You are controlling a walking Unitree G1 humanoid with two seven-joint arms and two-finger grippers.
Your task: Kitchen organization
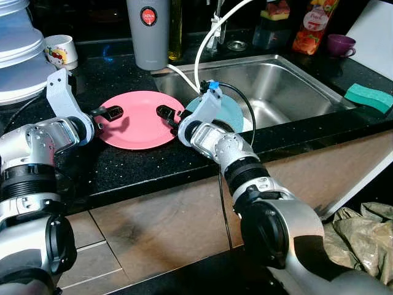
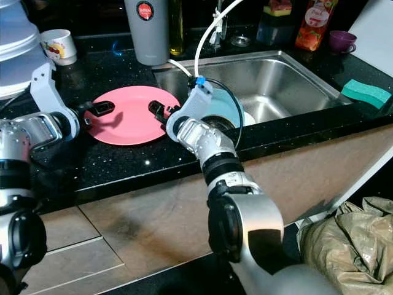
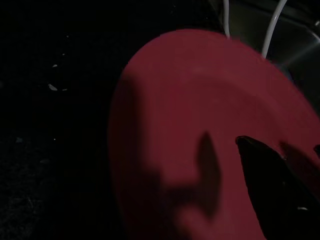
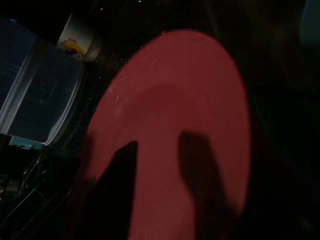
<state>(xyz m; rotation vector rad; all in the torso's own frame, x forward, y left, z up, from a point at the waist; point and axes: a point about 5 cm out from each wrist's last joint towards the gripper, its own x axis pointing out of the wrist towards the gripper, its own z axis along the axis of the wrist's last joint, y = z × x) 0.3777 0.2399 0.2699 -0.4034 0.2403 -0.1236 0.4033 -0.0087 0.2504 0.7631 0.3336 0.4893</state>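
Observation:
My right gripper needs to take hold of the pink plate by its rim next, and then it will move the pink plate into the sink (image 1: 288,86).
A pink plate (image 1: 138,123) lies flat on the black counter (image 1: 123,166), just left of the steel sink (image 1: 288,86). My left gripper (image 1: 109,114) is at the plate's left rim, low over it and open. From the other side, my right gripper (image 1: 167,114) reaches to the plate's right rim, also open. Neither holds anything. A teal plate (image 1: 236,114) leans at the sink's near left edge, partly hidden behind my right wrist. The pink plate (image 3: 200,125) looks dark red past one black finger (image 3: 270,190) in the left wrist view. The right wrist view also shows the plate (image 4: 185,100).
A tall grey tumbler (image 1: 148,31) and a white mug (image 1: 61,50) stand behind the plate. Stacked pale dishes (image 1: 18,55) sit at far left. A white hose (image 1: 206,43) arcs over the sink. A green sponge (image 1: 368,96), purple cup (image 1: 339,44) and juice carton (image 1: 313,24) are at right.

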